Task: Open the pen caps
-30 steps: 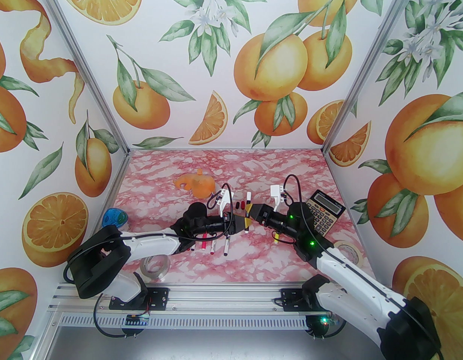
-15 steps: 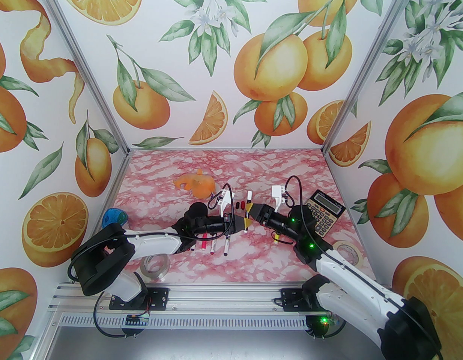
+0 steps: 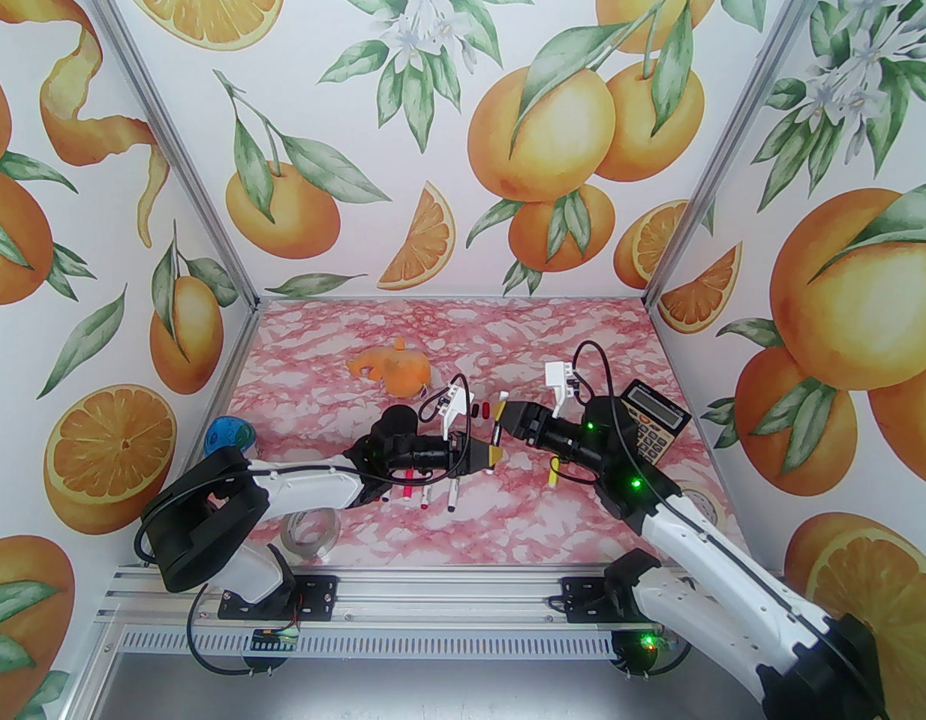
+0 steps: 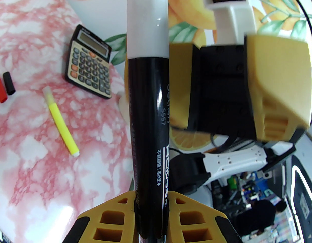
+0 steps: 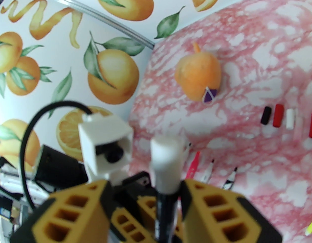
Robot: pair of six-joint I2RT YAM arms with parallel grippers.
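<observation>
The robot will pull the black pen open next, so its right gripper will grab the pen by its white cap, clear of the pen's body in the left gripper.
My left gripper (image 3: 487,458) (image 4: 151,201) is shut on the lower barrel of a black pen (image 3: 494,443) (image 4: 148,125). The pen's white cap (image 4: 148,21) (image 5: 167,158) is still on its far end. My right gripper (image 3: 506,423) (image 5: 146,186) is open, with a clear gap between only the left one of its fingers (image 4: 277,85) and the pen's capped end, as seen in the right wrist view; the right finger is right up by it. Loose pen caps lie in a row on the table: black (image 5: 266,115), red (image 5: 277,115) and white (image 5: 289,119). Several uncapped pens (image 3: 425,493) lie under my left arm. A yellow pen (image 3: 553,475) (image 4: 62,128) lies under my right wrist.
A calculator (image 3: 652,421) (image 4: 89,62) stands by the right wall. An orange plush toy (image 3: 392,368) (image 5: 199,77) sits further back. Tape rolls lie near the front left (image 3: 309,533) and front right (image 3: 699,503). A blue object (image 3: 229,436) is at the left wall.
My left gripper closed onto the pen's barrel. My right gripper let go of the pen, opened and drew back a little up and to the right.
</observation>
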